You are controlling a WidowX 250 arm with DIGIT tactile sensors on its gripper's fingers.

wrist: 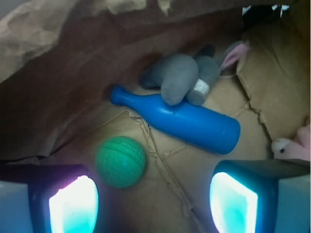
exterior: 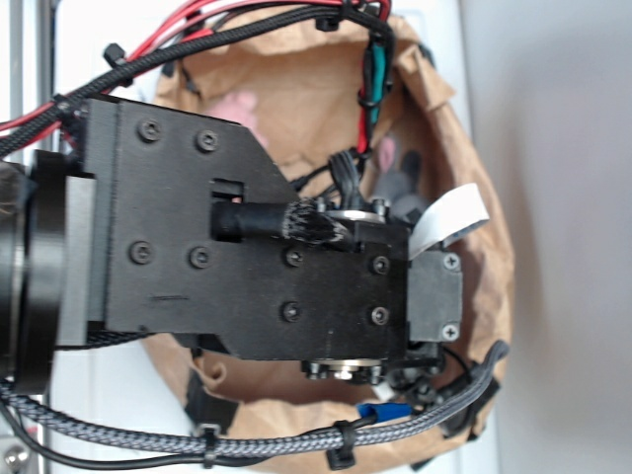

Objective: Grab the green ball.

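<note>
I should next pick up the green ball by its round dimpled body (wrist: 120, 161), to grab it as asked.
In the wrist view the green ball (wrist: 120, 161) lies on the brown paper floor of the bag, a small dimpled sphere. It sits just beyond my left pad (wrist: 73, 204), slightly inside the gap. My gripper (wrist: 153, 204) is open, its two glowing pads wide apart, with nothing between them but bare paper. The right pad (wrist: 233, 204) is far from the ball. In the exterior view the arm's black wrist block (exterior: 247, 257) covers the bag's inside, so the ball is hidden there.
A blue bottle toy (wrist: 180, 119) lies diagonally beyond the ball. A grey plush (wrist: 187, 77) rests on the bottle's upper side. A pink-white plush (wrist: 294, 145) peeks in at right. Crumpled brown bag walls (wrist: 53, 73) rise on the left; the bag rim (exterior: 484, 178) rings the arm.
</note>
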